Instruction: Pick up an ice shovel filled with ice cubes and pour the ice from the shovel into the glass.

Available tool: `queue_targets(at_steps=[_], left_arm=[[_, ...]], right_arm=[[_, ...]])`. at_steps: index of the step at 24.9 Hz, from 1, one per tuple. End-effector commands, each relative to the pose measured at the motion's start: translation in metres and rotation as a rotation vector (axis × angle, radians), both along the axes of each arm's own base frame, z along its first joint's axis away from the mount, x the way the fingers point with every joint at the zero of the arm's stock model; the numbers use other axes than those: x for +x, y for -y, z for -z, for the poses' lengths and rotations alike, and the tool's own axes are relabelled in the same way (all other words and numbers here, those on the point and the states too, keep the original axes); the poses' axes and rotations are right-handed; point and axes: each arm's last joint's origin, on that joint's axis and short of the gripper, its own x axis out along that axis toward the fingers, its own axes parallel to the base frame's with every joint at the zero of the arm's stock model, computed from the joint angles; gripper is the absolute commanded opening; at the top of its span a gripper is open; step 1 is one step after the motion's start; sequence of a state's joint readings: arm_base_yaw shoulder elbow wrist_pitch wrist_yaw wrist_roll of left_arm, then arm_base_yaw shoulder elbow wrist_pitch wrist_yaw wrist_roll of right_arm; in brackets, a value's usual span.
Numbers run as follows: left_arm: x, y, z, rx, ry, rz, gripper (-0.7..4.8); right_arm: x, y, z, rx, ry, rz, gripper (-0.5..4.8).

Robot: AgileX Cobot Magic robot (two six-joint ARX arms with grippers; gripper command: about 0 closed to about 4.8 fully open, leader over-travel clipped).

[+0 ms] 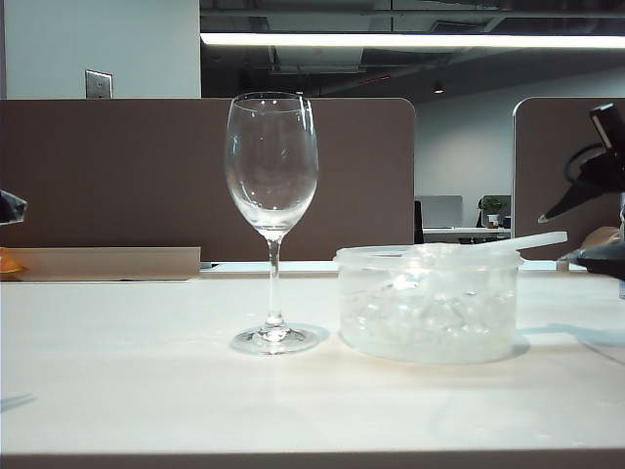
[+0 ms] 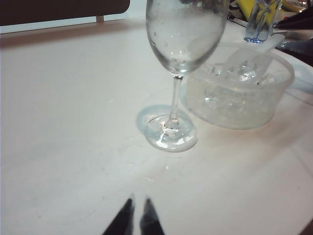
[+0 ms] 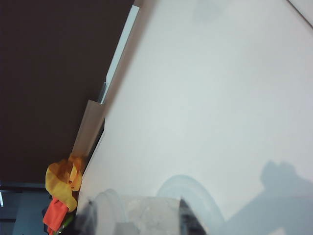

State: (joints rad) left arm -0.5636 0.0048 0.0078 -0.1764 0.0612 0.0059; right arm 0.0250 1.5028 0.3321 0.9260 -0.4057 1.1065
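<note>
My right gripper is to grab the ice shovel's handle (image 1: 543, 239) next, so that it can pour the ice cubes into the glass (image 1: 271, 186).
The glass (image 1: 271, 186) stands upright left of the table's middle, nothing in its bowl; it also shows in the left wrist view (image 2: 172, 128). Right of it, the ice cubes (image 1: 425, 315) fill a round translucent tub (image 1: 428, 344). The ice shovel (image 1: 527, 241) lies in the tub, its handle jutting out over the rim to the right. My right gripper (image 1: 592, 227) hangs at the handle's end, open, one finger above and one below it. Its fingers (image 3: 188, 219) stand only partly apart. My left gripper (image 2: 137, 214) hovers well above bare table, shut, short of the glass.
Brown partition panels (image 1: 117, 176) run behind the table's far edge. A flat cardboard box (image 1: 107, 262) lies at the back left. Orange and yellow items (image 3: 61, 188) sit by the partition. A small clear bottle (image 2: 259, 22) stands beyond the tub.
</note>
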Motion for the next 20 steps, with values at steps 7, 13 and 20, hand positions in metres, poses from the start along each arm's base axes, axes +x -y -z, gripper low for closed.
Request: queue_targets(at_steps=[7,13,20], left_arm=[[0.0,0.0,0.0,-0.001,-0.004,0.002,0.29],[0.0,0.0,0.0,-0.001,-0.004,0.002,0.29],[0.0,0.0,0.0,-0.001,-0.005,0.003,0.29]], right_arm=[[0.009,-0.015,-0.004,0.005,0.057,-0.064,2.12],[0.014,-0.016,-0.005,0.004,0.055,-0.062,2.07],[0.015,-0.016,-0.005,0.004,0.046,-0.06,1.43]])
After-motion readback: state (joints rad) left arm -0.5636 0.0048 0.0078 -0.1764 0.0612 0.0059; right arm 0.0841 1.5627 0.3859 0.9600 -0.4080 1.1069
